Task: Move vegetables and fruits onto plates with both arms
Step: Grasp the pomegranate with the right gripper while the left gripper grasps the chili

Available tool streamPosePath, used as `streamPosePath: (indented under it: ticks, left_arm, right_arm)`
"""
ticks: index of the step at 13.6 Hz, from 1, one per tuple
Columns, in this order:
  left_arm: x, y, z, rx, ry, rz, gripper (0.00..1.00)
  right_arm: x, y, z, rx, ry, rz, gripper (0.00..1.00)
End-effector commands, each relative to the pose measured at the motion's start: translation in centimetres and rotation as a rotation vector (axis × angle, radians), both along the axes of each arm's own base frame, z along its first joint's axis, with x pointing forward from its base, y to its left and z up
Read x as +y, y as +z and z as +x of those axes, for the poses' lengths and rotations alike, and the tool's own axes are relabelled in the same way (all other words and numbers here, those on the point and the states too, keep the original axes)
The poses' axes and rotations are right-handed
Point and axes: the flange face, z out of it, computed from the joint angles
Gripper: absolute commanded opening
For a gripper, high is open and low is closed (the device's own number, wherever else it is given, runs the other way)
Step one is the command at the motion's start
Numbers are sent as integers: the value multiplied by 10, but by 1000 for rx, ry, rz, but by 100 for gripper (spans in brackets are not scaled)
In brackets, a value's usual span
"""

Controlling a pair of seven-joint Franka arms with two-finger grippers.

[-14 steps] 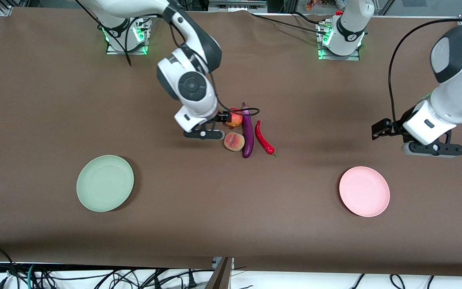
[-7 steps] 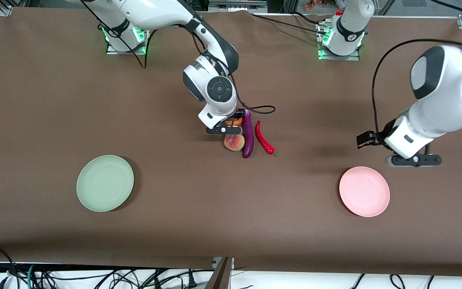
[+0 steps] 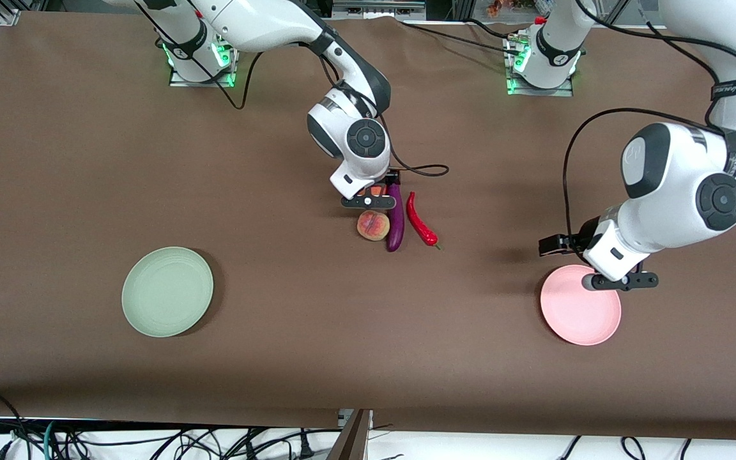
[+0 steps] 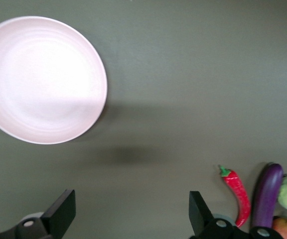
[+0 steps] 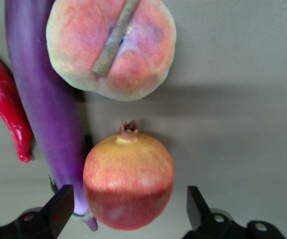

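Note:
My left gripper should next grab the red chili by the middle of its body [image 3: 419,223]. Then it can bring the red chili to the pink plate [image 3: 575,313].
My right gripper [image 3: 371,202] hangs open over the red-yellow fruit [image 5: 128,181], which sits between its fingers [image 5: 59,209] in the right wrist view; in the front view only a sliver of the fruit [image 3: 377,190] shows. The peach [image 3: 373,225] lies just nearer the camera, with the purple eggplant [image 3: 395,223] beside both fruits and the red chili [image 3: 420,222] beside that. My left gripper [image 3: 620,281] is open and empty over the edge of the pink plate [image 3: 575,313]. The green plate [image 3: 167,291] lies empty toward the right arm's end.
The brown table [image 3: 342,332] carries only these things. Cables [image 3: 425,170] trail from the right wrist next to the produce. The left wrist view shows the pink plate [image 4: 41,79], the chili [image 4: 235,191] and the eggplant [image 4: 268,199].
My right gripper has moved from beside the fruits to over the red-yellow fruit. My left arm has swung from near the table's end to over the pink plate's edge.

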Motion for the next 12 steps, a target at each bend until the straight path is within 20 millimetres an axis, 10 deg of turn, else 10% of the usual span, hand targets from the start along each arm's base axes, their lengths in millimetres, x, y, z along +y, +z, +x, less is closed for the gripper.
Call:
streamPosePath:
  ticks: [1, 5, 8, 12]
  left_arm:
    - [-5, -10, 10, 11, 39, -51, 100]
    - [-41, -37, 8, 54, 160, -22, 100]
    - [-66, -54, 4, 81, 313, -3, 100]
    - [-116, -85, -5, 117, 453, 24, 100]
  right_arm:
    - [2, -10, -6, 13, -9, -8, 100]
    - [0, -19, -9, 27, 3, -20, 96]
    - [0, -18, -9, 30, 6, -23, 28]
    - [-6, 6, 2, 19, 18, -11, 8]
